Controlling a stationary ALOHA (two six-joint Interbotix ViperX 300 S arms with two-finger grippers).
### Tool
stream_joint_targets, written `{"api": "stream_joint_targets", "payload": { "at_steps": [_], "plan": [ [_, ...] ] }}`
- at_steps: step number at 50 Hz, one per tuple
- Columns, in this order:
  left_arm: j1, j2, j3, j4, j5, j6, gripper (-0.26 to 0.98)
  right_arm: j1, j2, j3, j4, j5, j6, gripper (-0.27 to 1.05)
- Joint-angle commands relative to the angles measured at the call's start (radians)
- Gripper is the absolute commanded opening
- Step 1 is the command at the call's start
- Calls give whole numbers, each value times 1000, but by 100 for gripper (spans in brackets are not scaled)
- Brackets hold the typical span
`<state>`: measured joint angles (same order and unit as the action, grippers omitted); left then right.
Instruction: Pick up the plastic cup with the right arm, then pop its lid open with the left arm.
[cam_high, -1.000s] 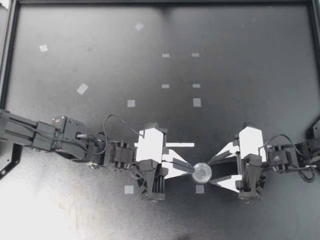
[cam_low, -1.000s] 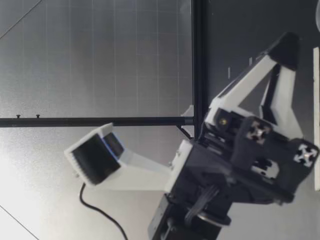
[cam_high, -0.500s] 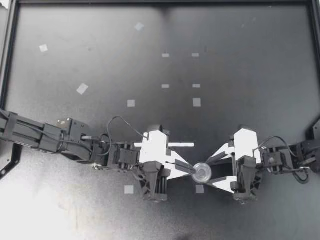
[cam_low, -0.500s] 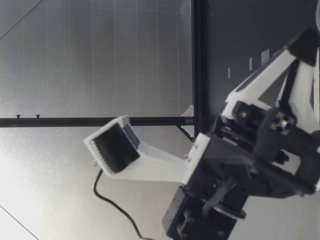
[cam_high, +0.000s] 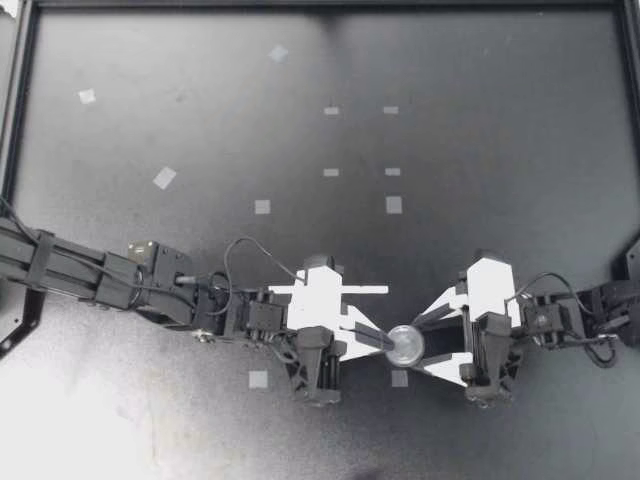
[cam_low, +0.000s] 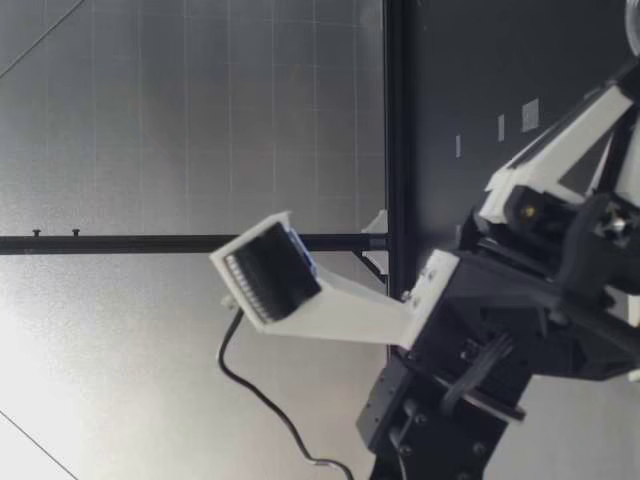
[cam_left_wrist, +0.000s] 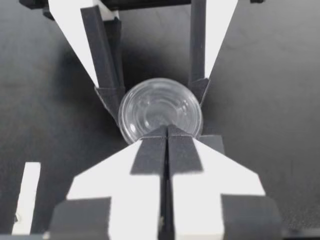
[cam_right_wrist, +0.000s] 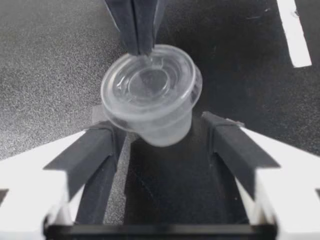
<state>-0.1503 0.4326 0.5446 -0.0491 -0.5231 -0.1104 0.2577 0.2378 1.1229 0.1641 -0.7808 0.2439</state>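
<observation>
The right gripper grabs the clear plastic cup by its tapered body (cam_right_wrist: 168, 131) next, leaving the lid free to pop open.
A small clear lidded cup (cam_high: 405, 346) stands on the table between both grippers near the table's front. My left gripper (cam_high: 381, 342) is shut, its fingertips resting against the cup's rim on the side toward it. My right gripper (cam_high: 421, 345) is open, one finger on each side of the cup with a gap at both. In the left wrist view the shut fingers (cam_left_wrist: 150, 150) meet at the edge of the cup (cam_left_wrist: 160, 107). In the right wrist view the cup (cam_right_wrist: 150, 95) is tilted and on the table, ahead of the open right gripper (cam_right_wrist: 162, 131).
The black table (cam_high: 480, 150) carries several white tape squares, among them one (cam_high: 259, 379) by the left arm and one (cam_high: 399, 378) under the cup, plus a white strip (cam_high: 365, 290). A black frame (cam_high: 18, 120) bounds the table. One arm (cam_low: 500, 330) fills the low view.
My left arm has slid to the right and lowered, still shut, against the cup's rim. My right gripper has edged slightly left. The cup has barely moved.
</observation>
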Motion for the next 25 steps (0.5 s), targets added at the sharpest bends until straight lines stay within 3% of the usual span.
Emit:
{"api": "stream_joint_targets", "payload": {
  "at_steps": [1,25],
  "plan": [
    [-2,-17,-11,-2,-5,-2,-9,2,-9,-12,0,-8,0,66],
    [-2,2,-15,-2,-5,-2,-9,3,-2,-41,-2,20,0,64]
  ]
}}
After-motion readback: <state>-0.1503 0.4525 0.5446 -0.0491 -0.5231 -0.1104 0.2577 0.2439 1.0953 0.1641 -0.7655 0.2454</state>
